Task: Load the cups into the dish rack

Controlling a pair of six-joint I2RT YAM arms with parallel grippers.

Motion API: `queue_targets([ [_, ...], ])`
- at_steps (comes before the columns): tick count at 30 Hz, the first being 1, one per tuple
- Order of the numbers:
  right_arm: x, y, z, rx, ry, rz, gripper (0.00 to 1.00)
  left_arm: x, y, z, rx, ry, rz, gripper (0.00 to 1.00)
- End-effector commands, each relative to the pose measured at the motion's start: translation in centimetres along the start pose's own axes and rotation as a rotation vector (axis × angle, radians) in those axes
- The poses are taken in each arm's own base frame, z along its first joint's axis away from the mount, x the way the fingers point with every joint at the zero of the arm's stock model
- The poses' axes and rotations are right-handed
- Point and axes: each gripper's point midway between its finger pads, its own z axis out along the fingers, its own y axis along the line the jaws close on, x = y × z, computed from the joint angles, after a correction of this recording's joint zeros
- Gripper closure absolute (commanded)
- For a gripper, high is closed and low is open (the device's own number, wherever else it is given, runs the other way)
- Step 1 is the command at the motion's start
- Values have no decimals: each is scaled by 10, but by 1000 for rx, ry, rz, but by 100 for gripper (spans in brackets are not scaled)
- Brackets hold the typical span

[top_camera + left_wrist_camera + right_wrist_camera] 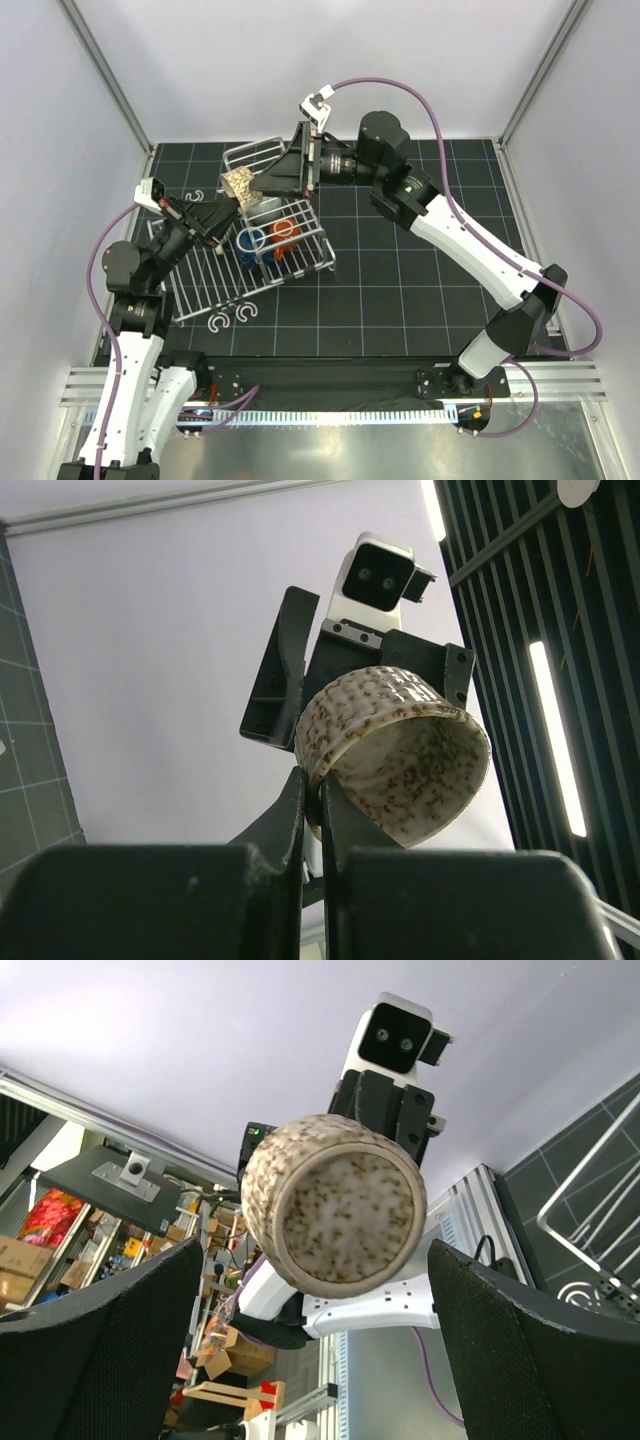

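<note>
The robot's right gripper will next grab the speckled light grey cup by its base end (pixel 246 184), so the cup's rim stays free to rest on the dish rack (pixel 304 262).
My left gripper (pixel 226 207) is shut on the rim of the speckled light grey cup (pixel 238 185) and holds it in the air over the dish rack (pixel 304 262). In the left wrist view the cup (pixel 400 760) is tilted with its mouth toward the camera, and my gripper (pixel 320 800) pinches its wall. My right gripper (pixel 272 180) is open and faces the cup's base (pixel 335 1200), one finger (pixel 110 1340) to each side, not touching. A dark blue cup (pixel 249 243) and an orange-red cup (pixel 284 233) stand in the rack. Another cup, a grey one, is partly in view behind them.
Small white C-shaped hooks lie on the black mat: two (pixel 232 318) in front of the rack and two behind it. The rack's raised basket (pixel 250 155) is behind the two grippers. White walls stand on both sides.
</note>
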Motion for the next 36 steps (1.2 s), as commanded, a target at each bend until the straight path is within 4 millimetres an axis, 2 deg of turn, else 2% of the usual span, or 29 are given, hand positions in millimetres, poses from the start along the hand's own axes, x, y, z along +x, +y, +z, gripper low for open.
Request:
queue_targets([
  [1, -14, 37, 7, -99, -50, -56, 8, 10, -19, -5, 71, 33, 35, 100],
  [12, -5, 37, 20, -121, -38, -22, 18, 11, -23, -7, 80, 31, 37, 100],
  [16, -6, 39, 21, -130, -45, -19, 24, 13, -24, -8, 82, 34, 37, 100],
  [21, -6, 40, 25, -147, -48, 5, 36, 15, -23, -10, 80, 42, 37, 100],
  [25, -7, 40, 27, -154, -51, 9, 55, 17, -20, -13, 72, 41, 32, 99],
  [26, -7, 41, 28, -157, -50, 9, 65, 17, -20, -14, 73, 38, 37, 100],
  [27, -8, 41, 28, -161, -53, 9, 70, 18, -20, -15, 71, 37, 36, 100],
  [28, -7, 43, 28, -167, -53, 6, 84, 17, -18, -16, 60, 29, 30, 100],
  [30, -8, 42, 28, -165, -61, 2, 96, 18, -16, -20, 52, 17, 31, 100],
  [31, -9, 44, 27, -168, -68, -5, 96, 17, -9, -21, 21, 6, 17, 95],
  [33, -10, 45, 26, -166, -79, -24, 96, 18, -9, -28, 23, -25, 42, 83],
  [34, -11, 47, 25, -162, -92, -33, 96, 18, -8, -30, 21, -34, 43, 72],
  [36, -11, 43, 24, -143, -97, -42, 96, 17, 1, -34, -5, -53, 32, 62],
])
